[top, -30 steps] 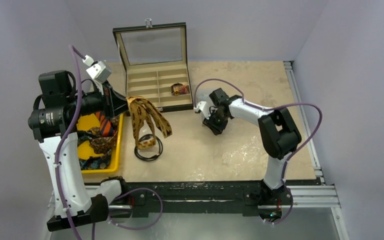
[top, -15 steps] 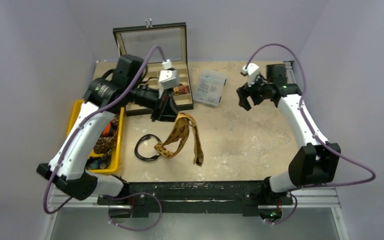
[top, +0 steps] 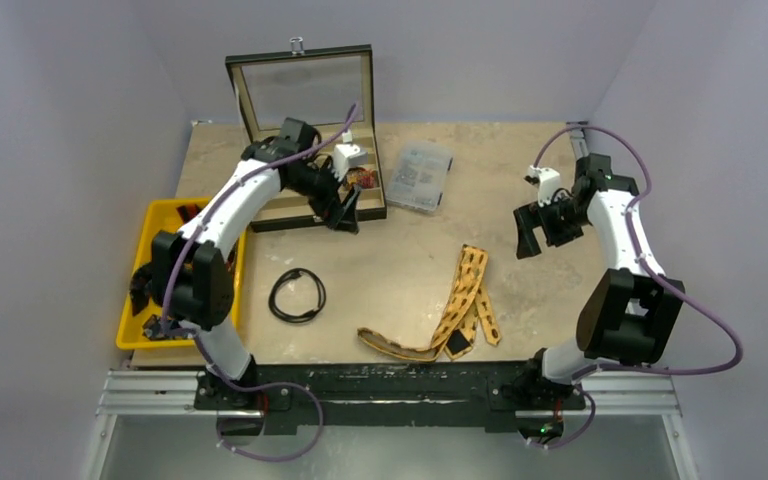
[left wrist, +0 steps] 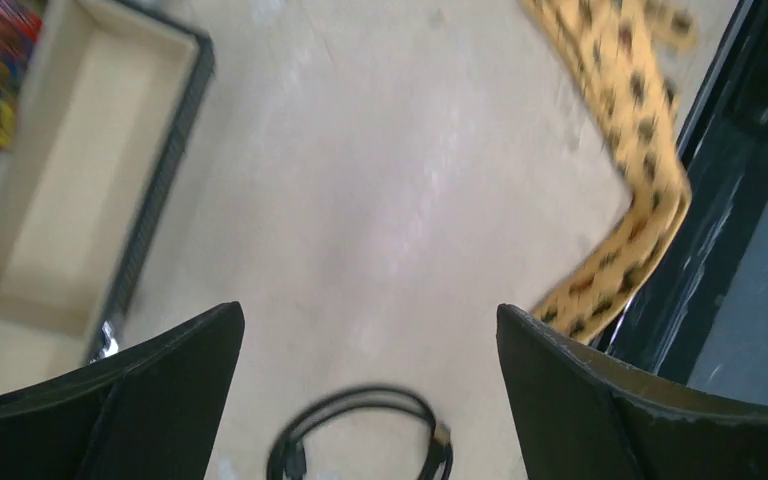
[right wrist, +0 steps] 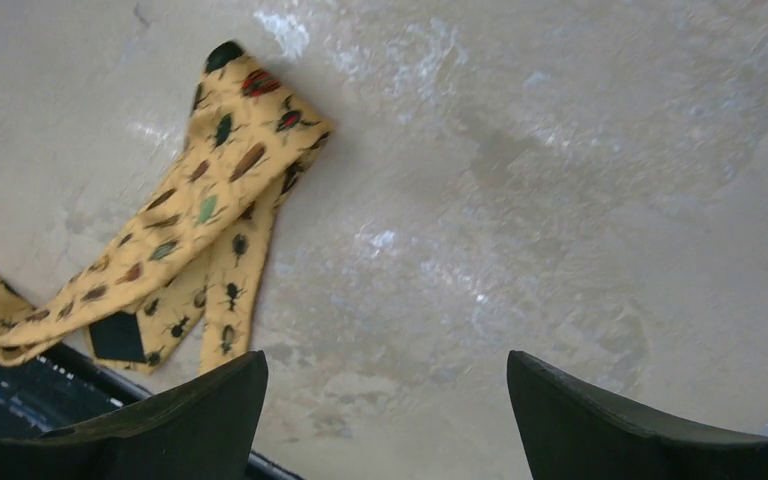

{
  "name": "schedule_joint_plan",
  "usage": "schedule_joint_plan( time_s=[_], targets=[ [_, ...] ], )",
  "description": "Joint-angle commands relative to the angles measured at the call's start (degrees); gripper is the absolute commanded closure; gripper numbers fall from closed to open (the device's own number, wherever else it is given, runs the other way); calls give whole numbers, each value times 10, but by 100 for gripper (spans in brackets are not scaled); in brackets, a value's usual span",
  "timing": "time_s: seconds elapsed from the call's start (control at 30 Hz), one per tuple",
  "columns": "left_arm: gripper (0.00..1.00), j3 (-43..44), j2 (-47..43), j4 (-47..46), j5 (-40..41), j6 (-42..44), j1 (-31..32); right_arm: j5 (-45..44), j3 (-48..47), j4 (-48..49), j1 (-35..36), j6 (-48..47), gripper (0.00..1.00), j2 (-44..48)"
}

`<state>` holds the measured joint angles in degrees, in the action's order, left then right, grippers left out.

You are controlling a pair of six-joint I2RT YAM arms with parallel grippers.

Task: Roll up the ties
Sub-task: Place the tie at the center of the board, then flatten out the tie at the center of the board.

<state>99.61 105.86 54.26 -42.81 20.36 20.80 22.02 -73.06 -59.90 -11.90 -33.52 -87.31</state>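
Note:
Next, my left gripper takes hold of the tie near its end by the black cable loop, to stretch the tan-gold tie (top: 463,305) straight for rolling.
A tan-gold tie (top: 463,305) with dark spots lies loosely folded on the table near the front edge, held by neither gripper. It also shows in the left wrist view as the tie (left wrist: 632,130) and in the right wrist view as the tie (right wrist: 200,215). My left gripper (top: 346,213) hovers open and empty by the front of the wooden box, well left of the tie (left wrist: 370,330). My right gripper (top: 530,236) hangs open and empty over bare table, right of the tie's far end (right wrist: 385,365). A multicoloured rolled tie (top: 363,178) sits in one box compartment.
The open wooden compartment box (top: 305,205) stands at the back left, its lid upright. A clear plastic box (top: 419,175) lies beside it. A black cable loop (top: 297,295) lies left of centre. A yellow bin (top: 140,300) sits at the left edge, partly behind my left arm.
My left gripper has opened and let go of the tan-gold tie, which now lies near the front edge. The left arm has drawn back toward the box. The right gripper has opened wider and moved up and away to the right.

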Motion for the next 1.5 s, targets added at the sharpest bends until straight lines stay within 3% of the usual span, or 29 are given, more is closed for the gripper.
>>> schedule_joint_plan(
  time_s=[0.0,0.1,0.17,0.33,0.57,0.7,0.77,0.8,0.87,0.9,1.03,1.1,1.2,1.37,1.47],
  targets=[
    [5,-215,-260,-43,34,183,49,14,16,-77,8,-22,12,23],
    [14,-364,-354,-29,13,297,139,35,36,-83,23,0,17,-1],
    [19,-438,-386,-68,38,308,201,54,40,-71,25,18,19,-22],
    [16,-498,-331,-143,180,288,370,81,24,-53,25,38,21,-51],
    [9,-494,-227,-262,324,228,433,54,6,-48,24,35,20,-38],
    [14,-483,-188,-276,376,222,451,46,14,-48,25,27,19,-16],
    [27,-479,-170,-272,387,224,459,43,20,-44,25,26,19,-9],
    [39,-474,-160,-260,389,223,460,41,23,-42,25,25,19,-6],
    [83,-444,-152,-211,390,217,457,38,24,-41,25,19,19,-2],
    [99,-422,-162,-170,368,214,446,35,23,-40,24,15,19,0],
    [100,-238,-233,41,147,195,329,6,23,-43,24,-13,19,3],
    [100,-103,-202,157,78,192,237,-7,25,-40,25,-17,19,7],
    [100,55,-114,307,72,213,82,-21,26,-28,32,-15,19,13],
    [100,199,33,374,132,182,-138,-61,40,-2,90,-2,17,29],
    [100,210,89,393,143,179,-206,-79,61,27,147,17,15,42]
  ],
)
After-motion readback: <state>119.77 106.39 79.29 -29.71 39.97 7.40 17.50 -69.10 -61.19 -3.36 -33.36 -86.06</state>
